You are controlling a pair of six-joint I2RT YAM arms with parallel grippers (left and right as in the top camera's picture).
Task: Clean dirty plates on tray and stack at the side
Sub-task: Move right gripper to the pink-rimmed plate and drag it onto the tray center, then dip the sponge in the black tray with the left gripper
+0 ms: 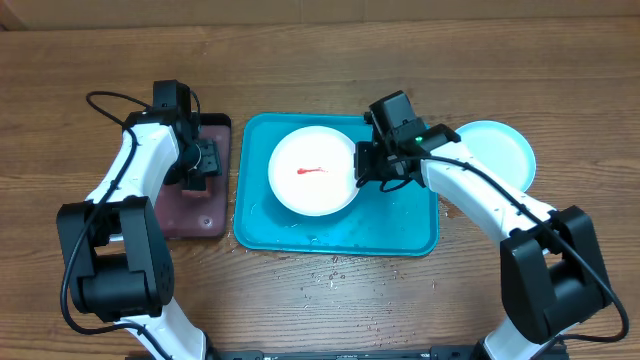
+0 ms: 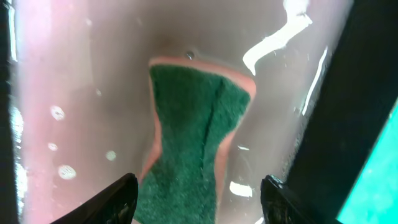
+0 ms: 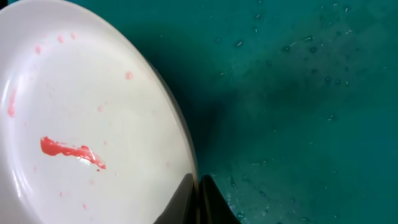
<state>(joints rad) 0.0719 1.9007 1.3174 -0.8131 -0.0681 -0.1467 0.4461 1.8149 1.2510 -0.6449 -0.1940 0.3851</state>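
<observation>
The left gripper picks up the sponge across its narrow middle from the green top next, which leaves the pink bottom free to wipe the white plate [image 1: 312, 172] clean.
A white plate [image 1: 312, 172] with a red smear lies on the turquoise tray [image 1: 400, 225]. My right gripper [image 1: 362, 172] is shut on the plate's right rim; in the right wrist view the fingers [image 3: 197, 198] pinch the white plate [image 3: 87, 124] above the wet tray [image 3: 298, 93]. A light blue plate [image 1: 497, 150] lies on the table right of the tray. My left gripper [image 1: 198, 165] is open over a green-and-pink sponge [image 2: 193, 143], its fingers [image 2: 196, 199] on either side of it. No yellow-green plate is in view.
The sponge lies in a small black-rimmed tray with a pinkish inside [image 1: 195, 215], left of the turquoise tray. Water drops [image 1: 335, 265] spot the wooden table in front of the tray.
</observation>
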